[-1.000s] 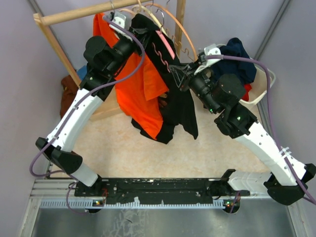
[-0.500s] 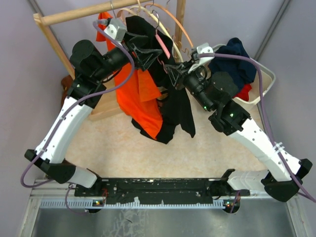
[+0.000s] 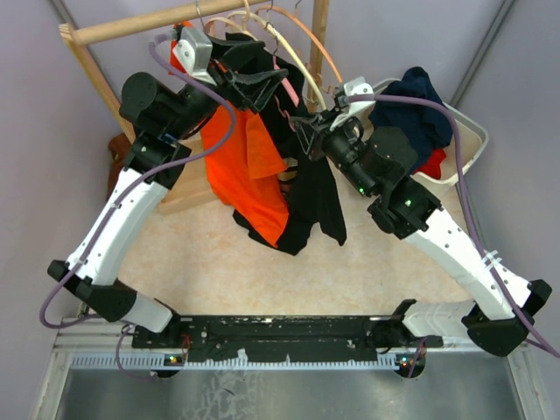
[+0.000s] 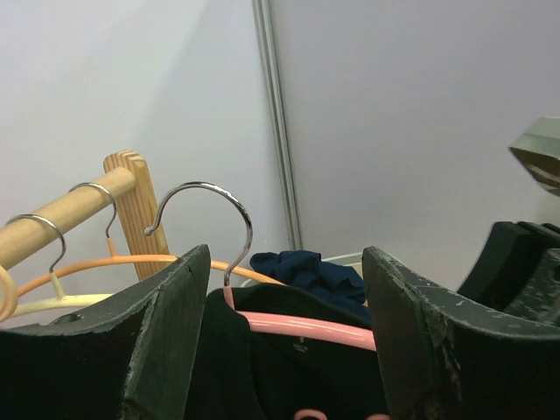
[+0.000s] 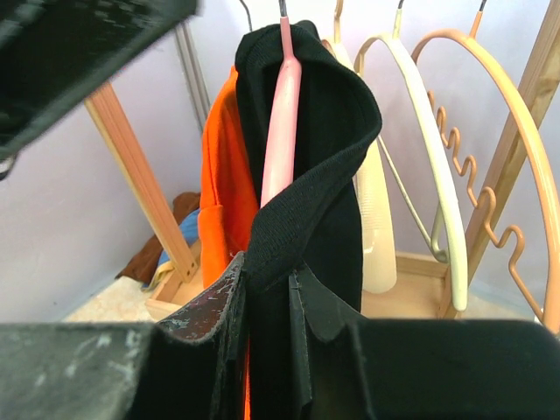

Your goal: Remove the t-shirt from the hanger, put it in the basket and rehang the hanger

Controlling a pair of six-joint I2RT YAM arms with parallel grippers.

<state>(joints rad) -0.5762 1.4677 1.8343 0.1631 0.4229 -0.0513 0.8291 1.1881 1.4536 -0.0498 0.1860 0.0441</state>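
Note:
I should next grab the pink hanger by its metal hook's stem (image 3: 275,60) with my left gripper, so the hanger's arms stay free to remove the black t-shirt (image 3: 317,194).
A black t-shirt (image 3: 317,194) hangs on a pink hanger (image 3: 280,94) whose hook is free of the wooden rail (image 3: 131,24). My right gripper (image 3: 303,140) is shut on a fold of the black t-shirt (image 5: 325,131) at its shoulder, just beside the pink hanger (image 5: 282,131); the right gripper (image 5: 269,282) pinches the knit edge. My left gripper (image 3: 255,79) stands open at the hanger's top. In the left wrist view the left gripper (image 4: 287,262) straddles the pink hanger (image 4: 306,329) and the shirt's collar (image 4: 262,367), below the metal hook (image 4: 220,203), touching neither.
An orange shirt (image 3: 249,166) hangs just left of the black one. Empty cream (image 5: 402,157) and tan (image 5: 516,149) hangers hang on the rail to the right. A white basket (image 3: 462,162) with navy clothes (image 3: 418,101) sits at the back right. More clothes lie at the rack's foot (image 3: 122,162).
The left gripper has opened and moved left and a little to the front, still near the hanger's top. The right gripper has shifted slightly left, still holding the black shirt.

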